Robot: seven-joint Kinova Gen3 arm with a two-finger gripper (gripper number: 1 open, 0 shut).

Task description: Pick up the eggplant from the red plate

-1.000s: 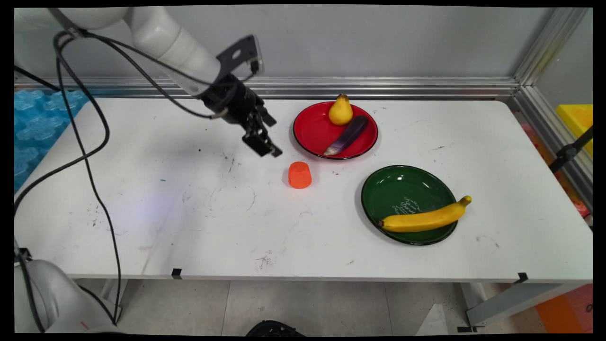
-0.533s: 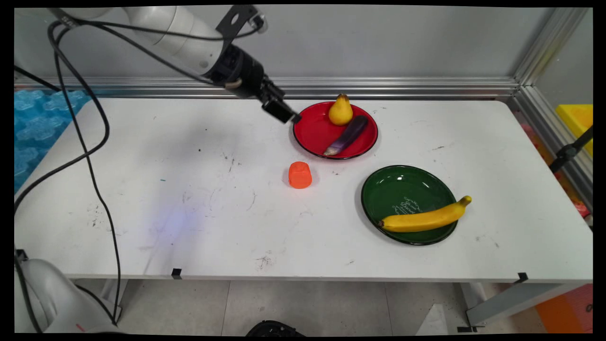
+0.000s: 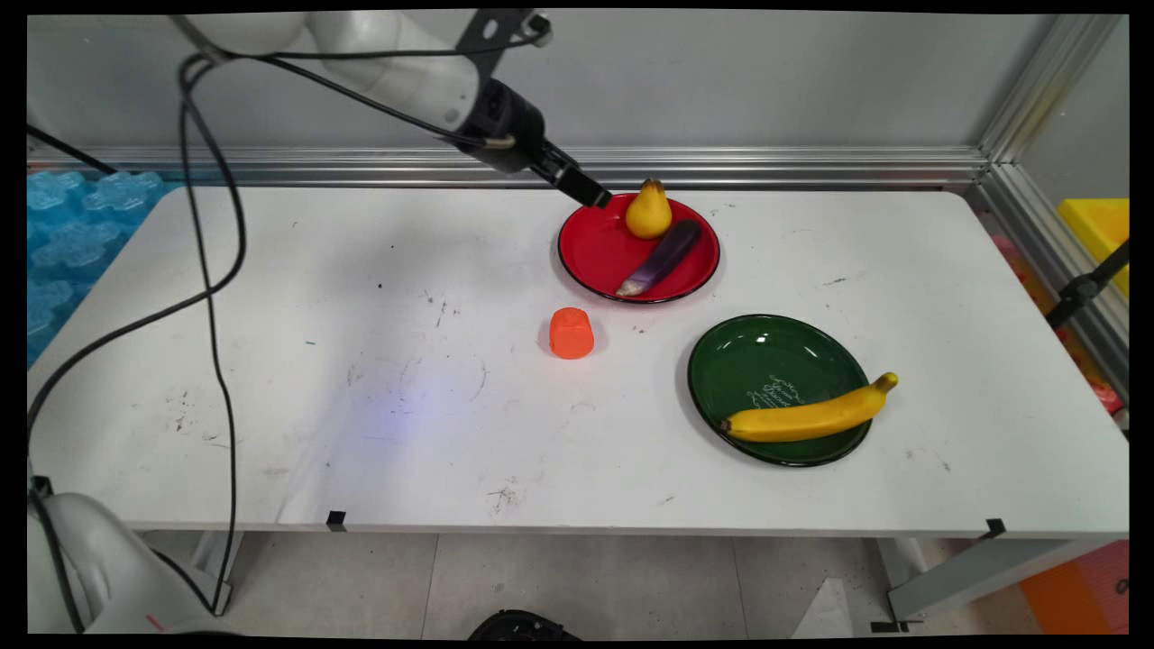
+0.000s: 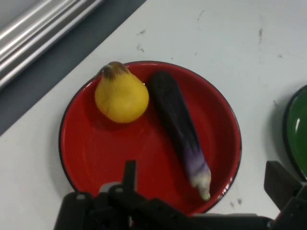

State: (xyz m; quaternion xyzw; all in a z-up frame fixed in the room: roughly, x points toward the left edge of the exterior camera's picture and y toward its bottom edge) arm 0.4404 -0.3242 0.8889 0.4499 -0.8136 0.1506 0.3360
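Note:
The gripper grabs the dark purple eggplant by its body (image 3: 649,272) beside the pale tip next, to lift the eggplant off the red plate (image 3: 595,252).
My gripper (image 3: 590,194) hangs open and holding nothing above the far-left rim of a red plate (image 3: 595,252). On that plate lie a yellow pear (image 3: 648,213) and a purple eggplant (image 3: 663,257). The hand view looks straight down on the red plate (image 4: 96,153): the pear (image 4: 121,97) is at upper left, the eggplant (image 4: 180,124) runs diagonally beside it, and my gripper (image 4: 206,177) has its fingers spread wide over the plate's lower part. An orange cup (image 3: 571,333) lies on the table in front of the red plate.
A green plate (image 3: 766,361) carrying a banana (image 3: 811,416) sits right of the cup; its edge (image 4: 298,129) shows in the hand view. An aluminium rail (image 3: 766,167) runs along the back. Blue bubble wrap (image 3: 72,216) lies far left, a yellow box (image 3: 1095,225) far right.
The gripper has moved up and to the right, from near the orange cup to the red plate's far-left rim. Nothing on the table has shifted.

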